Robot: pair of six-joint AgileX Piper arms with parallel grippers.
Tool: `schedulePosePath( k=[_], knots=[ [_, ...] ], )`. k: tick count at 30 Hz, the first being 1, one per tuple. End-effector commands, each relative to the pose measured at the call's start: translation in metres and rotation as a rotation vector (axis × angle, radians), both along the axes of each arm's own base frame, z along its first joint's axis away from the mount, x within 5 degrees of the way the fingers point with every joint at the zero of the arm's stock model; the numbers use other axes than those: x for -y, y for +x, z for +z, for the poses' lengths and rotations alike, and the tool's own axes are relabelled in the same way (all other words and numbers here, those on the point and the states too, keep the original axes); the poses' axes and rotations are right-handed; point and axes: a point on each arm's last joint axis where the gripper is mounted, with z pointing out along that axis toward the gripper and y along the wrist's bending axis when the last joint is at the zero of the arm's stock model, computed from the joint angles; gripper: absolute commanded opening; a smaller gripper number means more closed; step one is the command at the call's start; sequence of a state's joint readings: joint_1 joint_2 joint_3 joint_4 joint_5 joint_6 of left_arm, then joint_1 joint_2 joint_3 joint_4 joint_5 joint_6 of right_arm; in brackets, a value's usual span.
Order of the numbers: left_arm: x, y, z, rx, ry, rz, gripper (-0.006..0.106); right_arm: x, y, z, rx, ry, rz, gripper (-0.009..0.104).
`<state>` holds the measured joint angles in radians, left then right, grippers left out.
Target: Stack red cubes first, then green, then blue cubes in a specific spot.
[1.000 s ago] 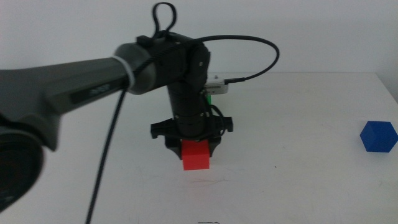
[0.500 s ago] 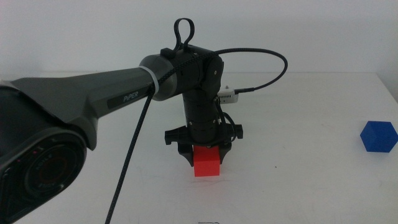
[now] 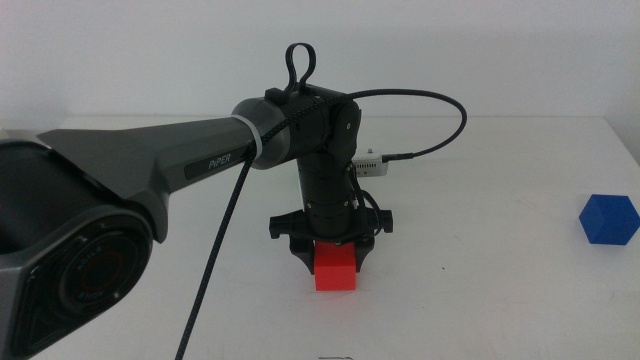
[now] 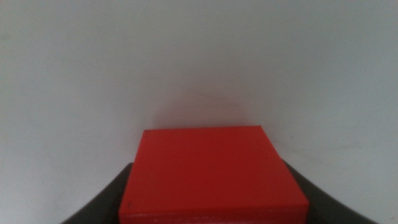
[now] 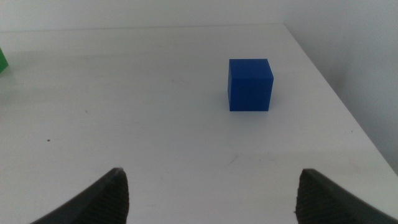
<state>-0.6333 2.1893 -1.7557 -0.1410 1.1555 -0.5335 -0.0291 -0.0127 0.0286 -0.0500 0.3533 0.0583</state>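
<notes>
The red cube's bottom is down on the tabletop in the middle view and the cube would stay standing, so my left gripper should open its fingers.
My left gripper (image 3: 335,258) points down over the middle of the white table, shut on the red cube (image 3: 335,270). The cube sits at or just above the tabletop; I cannot tell whether it touches. In the left wrist view the red cube (image 4: 211,174) fills the space between the two dark jaws of the left gripper (image 4: 214,208). The blue cube (image 3: 609,218) rests alone near the table's right edge, and it also shows as the blue cube (image 5: 249,84) ahead of my open right gripper (image 5: 217,196). A sliver of the green cube (image 5: 2,61) shows at that picture's edge.
The left arm's body and its black cable (image 3: 425,110) cover much of the table's left and centre in the middle view. A small white connector (image 3: 368,162) sits behind the arm. The table's right edge (image 5: 339,99) runs close to the blue cube.
The left arm has carried the red cube to the right and slightly toward the front of the table. The blue cube has not moved.
</notes>
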Motion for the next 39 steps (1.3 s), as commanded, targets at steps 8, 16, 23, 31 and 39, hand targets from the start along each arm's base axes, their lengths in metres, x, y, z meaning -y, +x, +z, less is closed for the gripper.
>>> schedulePosePath(
  k=[8,16,23,31,39],
  knots=[
    [0.003,0.001,0.033,0.092,-0.061,-0.004,0.031,0.0,0.0,0.014,0.116,-0.021,-0.001,0.085],
    [0.006,0.002,0.021,0.058,-0.064,-0.019,0.031,0.0,0.0,0.014,0.116,-0.021,-0.001,0.085],
    [0.006,0.001,0.021,0.049,-0.059,-0.012,0.088,0.0,0.0,0.014,0.116,-0.021,-0.001,0.085],
    [0.004,0.0,0.025,0.029,-0.042,-0.02,0.094,0.0,0.0,0.014,0.116,-0.021,-0.001,0.085],
    [0.004,0.005,0.055,0.049,-0.016,-0.04,0.094,0.0,0.0,0.014,0.116,-0.021,-0.001,0.085]
  ],
)
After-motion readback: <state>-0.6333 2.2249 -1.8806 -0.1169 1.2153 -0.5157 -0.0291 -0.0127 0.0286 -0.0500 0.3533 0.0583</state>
